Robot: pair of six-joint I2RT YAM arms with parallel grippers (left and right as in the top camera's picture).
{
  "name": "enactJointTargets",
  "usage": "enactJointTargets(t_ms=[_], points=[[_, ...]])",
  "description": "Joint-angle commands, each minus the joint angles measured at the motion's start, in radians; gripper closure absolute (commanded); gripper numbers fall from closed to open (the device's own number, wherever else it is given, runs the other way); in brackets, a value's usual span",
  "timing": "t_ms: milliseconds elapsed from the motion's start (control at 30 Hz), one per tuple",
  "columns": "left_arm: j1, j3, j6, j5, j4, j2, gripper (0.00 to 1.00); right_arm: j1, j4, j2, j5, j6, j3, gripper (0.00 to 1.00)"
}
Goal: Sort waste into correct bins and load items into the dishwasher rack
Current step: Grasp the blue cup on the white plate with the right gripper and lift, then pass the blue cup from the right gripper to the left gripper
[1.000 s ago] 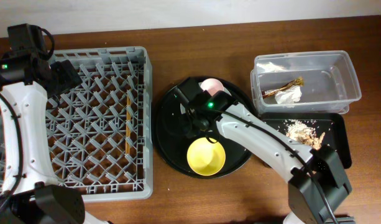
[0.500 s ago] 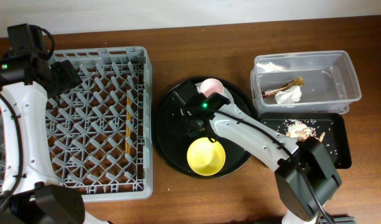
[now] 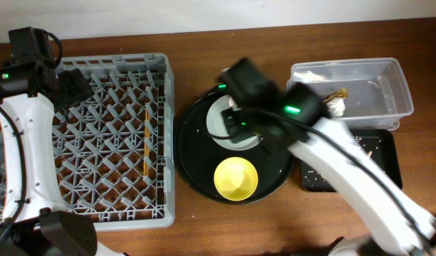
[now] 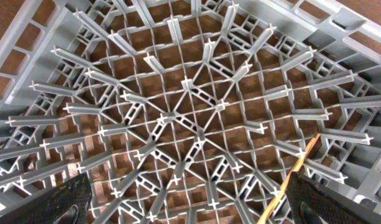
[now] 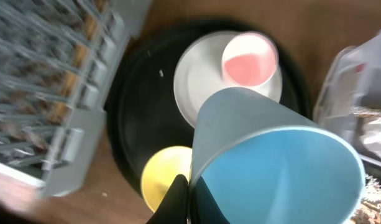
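My left gripper reaches the small blue cup [image 5: 277, 168] next and takes hold of its outer body. It will take the cup over from my right gripper, which holds it by the rim, for loading into the rack.
My right gripper [image 5: 189, 193] is shut on the rim of the small blue cup [image 5: 277, 168] and holds it high above the round black tray [image 3: 193, 153]. Below it, the pink cup [image 5: 249, 59] stands on the pale plate [image 5: 196, 81], with the yellow bowl [image 5: 165, 180] nearer. In the overhead view the plate [image 3: 221, 121] and the bowl [image 3: 236, 178] show; the arm hides the pink cup. My left gripper [image 4: 190, 202] is open over the grey dishwasher rack [image 3: 111, 135]. The chopsticks [image 3: 146, 139] lie in the rack.
The clear tub [image 3: 378, 89] at the back right holds the white napkin [image 3: 336, 107] and the gold wrapper [image 3: 338, 94]. The shallow black tray [image 3: 388, 167] in front of it is mostly hidden by my right arm. A chopstick [image 4: 296, 177] shows near the right finger of my left gripper.
My right arm has risen from the round tray with the blue cup in its grip, and the plate is now uncovered. The left arm has not moved.
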Motion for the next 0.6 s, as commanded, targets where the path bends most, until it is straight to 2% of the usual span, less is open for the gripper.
enactJointTargets(t_ms=[0, 100, 200, 233, 333, 367, 400, 433, 500, 567], points=[[0.004, 0.01, -0.01, 0.0, 0.001, -0.003, 0.01, -0.079, -0.008, -0.093, -0.058, -0.004, 0.014, 0.96], [0.004, 0.01, -0.011, 0.0, 0.001, -0.003, 0.01, -0.172, -0.014, -0.134, -0.282, -0.12, 0.013, 0.96], [0.004, 0.01, -0.018, 0.007, 0.066, -0.003, 0.01, -0.268, -0.042, -0.139, -0.467, -0.233, 0.013, 0.96], [0.004, 0.01, -0.018, 0.007, 0.085, -0.003, 0.01, -0.381, -0.079, -0.139, -0.684, -0.354, 0.013, 0.96], [0.004, 0.01, -0.026, 0.045, 0.079, -0.003, 0.01, -0.489, -0.129, -0.138, -0.933, -0.492, 0.013, 0.96], [0.004, 0.01, -0.026, 0.119, 0.036, -0.003, 0.01, -0.526, -0.153, -0.137, -1.022, -0.557, 0.013, 0.96], [0.004, 0.01, -0.033, 0.303, -0.054, -0.005, 0.01, -0.589, -0.205, -0.135, -1.157, -0.692, 0.009, 0.96], [0.004, 0.01, -0.019, 0.429, -0.059, -0.005, 0.01, -0.616, -0.237, -0.135, -1.201, -0.753, 0.006, 0.96], [-0.006, 0.007, 0.133, 0.716, -0.072, -0.005, 0.08, -0.665, -0.312, -0.13, -1.249, -0.86, 0.005, 0.96], [-0.039, 0.006, 0.37, 1.073, -0.133, -0.005, 0.11, -0.697, -0.364, -0.128, -1.281, -0.932, -0.013, 0.96]])
